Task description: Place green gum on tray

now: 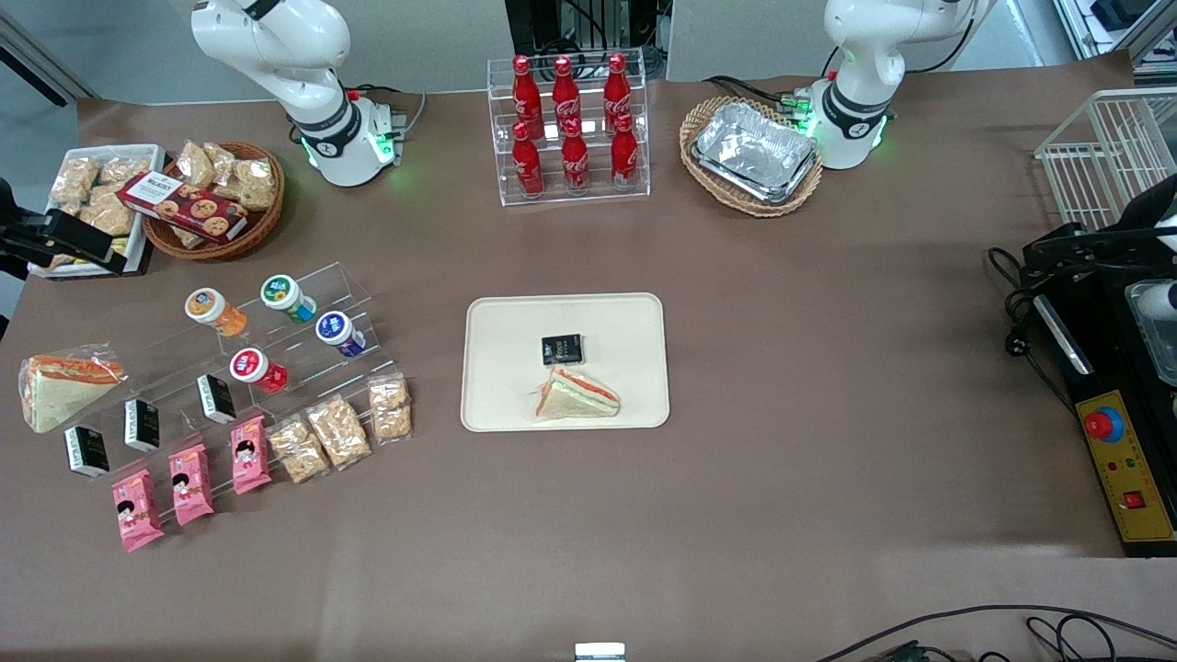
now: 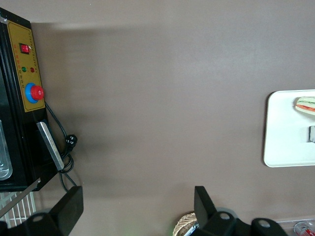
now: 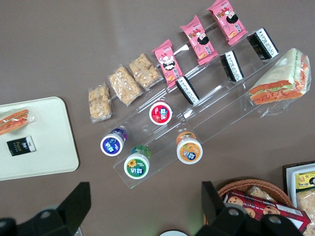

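Note:
I should next grab the gum by its white lid [image 1: 280,288] with my right gripper. Then the green gum can go on the tray.
The green gum [image 1: 285,296] is a small jar with a teal body and a white, green-labelled lid. It lies on the top step of a clear stepped stand, beside an orange jar [image 1: 214,310]. It also shows in the right wrist view [image 3: 137,163]. The cream tray [image 1: 501,322] lies mid-table and holds a wrapped sandwich [image 1: 577,395] and a small black packet [image 1: 562,349]; it also shows in the right wrist view [image 3: 49,142]. My right gripper [image 3: 145,211] is open and empty, high above the table, apart from the gum. In the front view it [image 1: 92,246] is at the working arm's end.
On the stand are also a blue jar [image 1: 338,332], a red jar [image 1: 257,369], black packets, pink snack packs and rice-cracker bags. A wicker basket of biscuits [image 1: 216,198] stands beside it. A cola bottle rack [image 1: 570,129] and a basket of foil trays [image 1: 752,154] stand farther from the front camera.

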Tool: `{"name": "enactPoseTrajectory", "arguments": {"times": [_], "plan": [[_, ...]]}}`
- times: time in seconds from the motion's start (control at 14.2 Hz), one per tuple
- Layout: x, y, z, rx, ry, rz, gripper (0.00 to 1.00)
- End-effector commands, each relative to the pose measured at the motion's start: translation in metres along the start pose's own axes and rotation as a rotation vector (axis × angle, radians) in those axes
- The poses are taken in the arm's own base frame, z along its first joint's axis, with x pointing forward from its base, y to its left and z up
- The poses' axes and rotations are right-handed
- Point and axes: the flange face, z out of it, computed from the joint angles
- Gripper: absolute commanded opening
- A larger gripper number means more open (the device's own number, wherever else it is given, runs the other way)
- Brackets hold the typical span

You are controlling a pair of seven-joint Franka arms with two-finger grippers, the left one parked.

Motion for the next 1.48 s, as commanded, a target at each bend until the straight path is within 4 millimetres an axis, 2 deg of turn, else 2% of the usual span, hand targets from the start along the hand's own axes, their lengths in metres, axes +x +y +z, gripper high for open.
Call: {"name": "enactPoseTrajectory", "arguments": {"times": [0.0,1.41], "plan": [[0.0037,0.0007,-0.0057,-0.011,-0.010,-0.009,1.00],[-0.0004,-0.0008,0.0011,-0.009,-0.045,-0.012,1.00]]}}
